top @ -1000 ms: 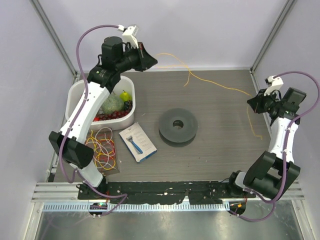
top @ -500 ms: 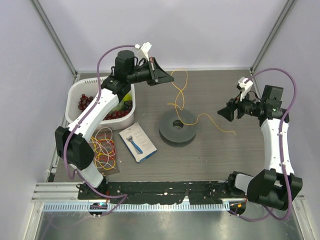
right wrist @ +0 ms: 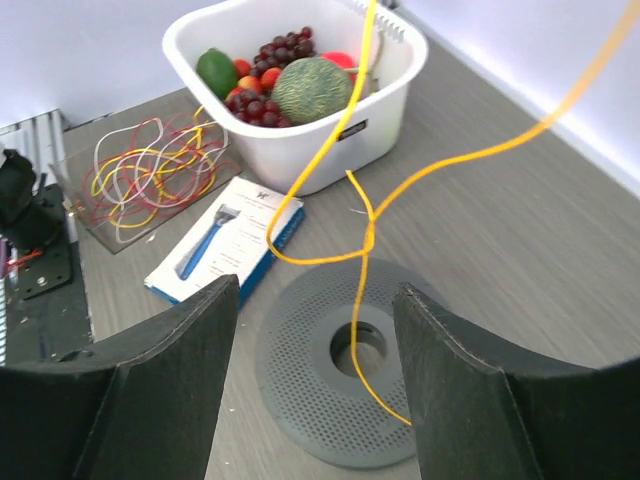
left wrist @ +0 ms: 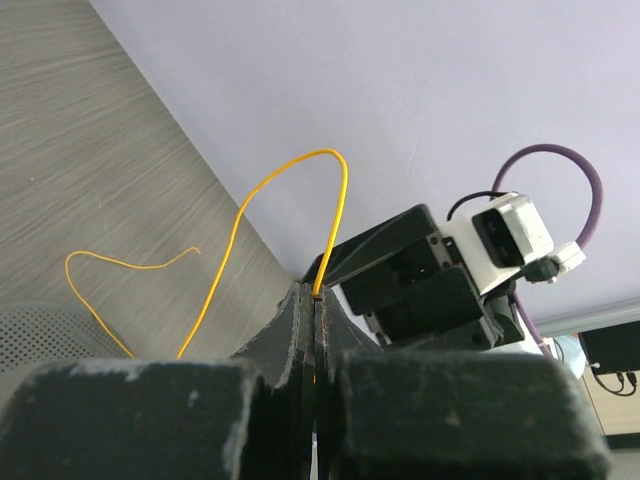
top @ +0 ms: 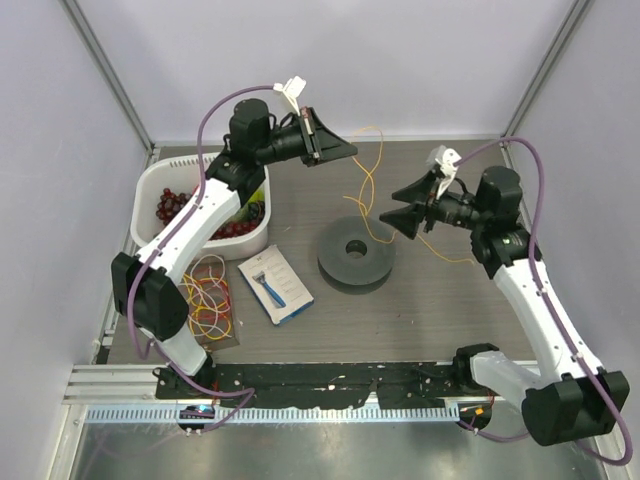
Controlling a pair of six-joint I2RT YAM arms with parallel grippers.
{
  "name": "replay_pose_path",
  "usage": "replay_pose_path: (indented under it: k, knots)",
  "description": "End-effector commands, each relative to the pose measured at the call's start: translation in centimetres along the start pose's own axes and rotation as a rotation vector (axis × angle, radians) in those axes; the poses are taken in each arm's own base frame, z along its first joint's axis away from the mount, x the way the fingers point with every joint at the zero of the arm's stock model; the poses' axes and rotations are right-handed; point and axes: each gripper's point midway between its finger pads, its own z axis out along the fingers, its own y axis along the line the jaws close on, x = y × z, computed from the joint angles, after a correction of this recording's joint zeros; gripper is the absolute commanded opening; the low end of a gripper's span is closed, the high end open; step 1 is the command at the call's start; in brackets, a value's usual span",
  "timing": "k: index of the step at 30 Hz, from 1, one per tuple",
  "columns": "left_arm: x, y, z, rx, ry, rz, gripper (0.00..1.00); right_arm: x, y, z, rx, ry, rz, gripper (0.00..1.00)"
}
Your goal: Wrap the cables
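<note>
The right gripper grabs the raised part of the wire above the spool next. That leaves the wire's loose end free for wrapping.
The cable (top: 379, 160) is a thin yellow-orange wire. It loops from my left gripper (top: 350, 152) down over the dark grey perforated spool (top: 355, 255) and trails off to the right on the table. In the left wrist view the left gripper (left wrist: 316, 295) is shut on the cable (left wrist: 344, 200), which arcs up from between the fingertips. My right gripper (top: 392, 207) hangs open above and just right of the spool. The right wrist view shows the right gripper (right wrist: 316, 290) holding nothing, with the cable (right wrist: 369, 235) crossing itself and dropping toward the spool's (right wrist: 350, 380) centre hole.
A white bin (top: 142, 205) of fruit stands at the left, its wall (right wrist: 370, 140) also in the right wrist view. A boxed blue razor (top: 275, 285) lies left of the spool. A clear tray of coloured wire loops (top: 205, 300) sits near the left arm's base.
My right gripper opened, let go of the cable and swung left toward the spool. My left gripper carried its end right, and the cable now drapes slack over the spool.
</note>
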Motion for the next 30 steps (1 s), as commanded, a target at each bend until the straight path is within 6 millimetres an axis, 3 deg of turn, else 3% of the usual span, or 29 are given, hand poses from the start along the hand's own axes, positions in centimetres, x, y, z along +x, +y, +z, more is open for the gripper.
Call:
replay_pose_path:
  k: [1, 5, 9, 11, 14, 16, 18, 21, 22, 23, 24, 27, 30]
  knots:
    - [-0.1, -2.9, -0.6, 0.075, -0.007, 0.038, 0.0, -1.7, 0.8, 2.2, -0.023, -0.041, -0.025, 0.68]
    - [0.1, -3.1, -0.5, 0.081, -0.001, 0.036, 0.0, -0.6, 2.1, 4.2, -0.068, -0.015, -0.057, 0.69]
    - [0.5, -3.5, -0.4, 0.09, 0.009, 0.037, 0.0, -0.3, 1.7, 5.6, -0.046, -0.023, -0.093, 0.68]
    - [0.8, -3.4, -0.3, 0.089, 0.015, 0.035, 0.0, -0.5, 1.3, 6.1, -0.032, -0.028, -0.086, 0.52]
    - [1.0, -2.9, -0.3, 0.069, 0.02, 0.031, 0.0, -1.4, 1.0, 6.2, -0.012, -0.028, -0.053, 0.14]
    - [1.1, -2.1, -0.2, 0.035, 0.021, 0.034, 0.0, -2.3, 1.2, 5.8, -0.001, -0.043, -0.034, 0.01]
    - [0.8, -1.3, 0.0, 0.021, 0.015, 0.041, 0.02, -3.4, 1.7, 5.3, 0.005, -0.07, -0.001, 0.01]
    - [-0.8, 0.9, -0.1, -0.017, -0.018, 0.056, 0.49, -5.3, 2.4, 4.1, 0.029, -0.114, 0.123, 0.01]
    - [-1.5, 2.0, -0.5, -0.049, -0.025, 0.054, 0.59, -6.1, 2.1, 3.6, 0.047, -0.135, 0.184, 0.01]
    - [-2.6, 2.6, -0.9, -0.059, -0.043, 0.07, 0.76, -6.5, 1.8, 3.2, 0.06, -0.146, 0.214, 0.01]
    - [-3.9, 3.2, -1.6, -0.075, -0.067, 0.094, 0.85, -7.2, 0.9, 2.4, 0.085, -0.168, 0.307, 0.01]
    - [-7.0, 5.0, -4.0, -0.143, -0.117, 0.198, 1.0, -9.2, -1.3, 0.6, 0.099, -0.27, 0.493, 0.01]
    - [-8.1, 4.7, -5.9, -0.175, -0.138, 0.378, 1.0, -9.6, -3.6, -0.9, 0.109, -0.359, 0.778, 0.01]
